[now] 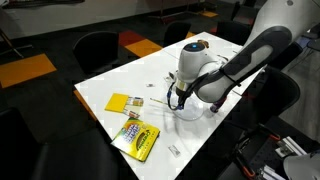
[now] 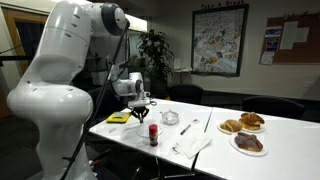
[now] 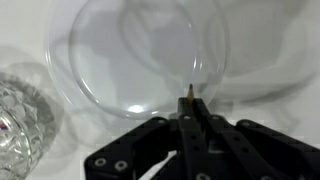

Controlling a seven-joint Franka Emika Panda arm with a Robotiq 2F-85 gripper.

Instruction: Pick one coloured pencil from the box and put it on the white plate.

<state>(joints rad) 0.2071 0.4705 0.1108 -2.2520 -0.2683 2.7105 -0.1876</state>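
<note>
The pencil sticks out past the plate's rim and would end partly off it, so it is too early to open; moving about 12 cm to the right and about 6 cm back toward my base, to bring the pencil over the plate [image 1: 192,113], should come first.
My gripper [image 3: 190,100] is shut on a thin coloured pencil [image 3: 190,91]; only its tip shows between the fingertips. It hangs just above the clear plate [image 3: 130,50], which fills the wrist view. In an exterior view the gripper [image 1: 180,100] is over the plate [image 1: 192,113], to the right of the yellow box [image 1: 122,102]. In the exterior view from the side the gripper [image 2: 140,104] is low over the table beside the yellow box [image 2: 118,118]; the plate is hard to make out there.
A green-and-yellow printed pack [image 1: 136,139] lies near the table's front edge. A clear glass bowl [image 3: 18,112] stands by the plate. A red-capped bottle [image 2: 153,135], a napkin with a marker pen by it [image 2: 195,140] and dishes of food [image 2: 246,132] are further along the table.
</note>
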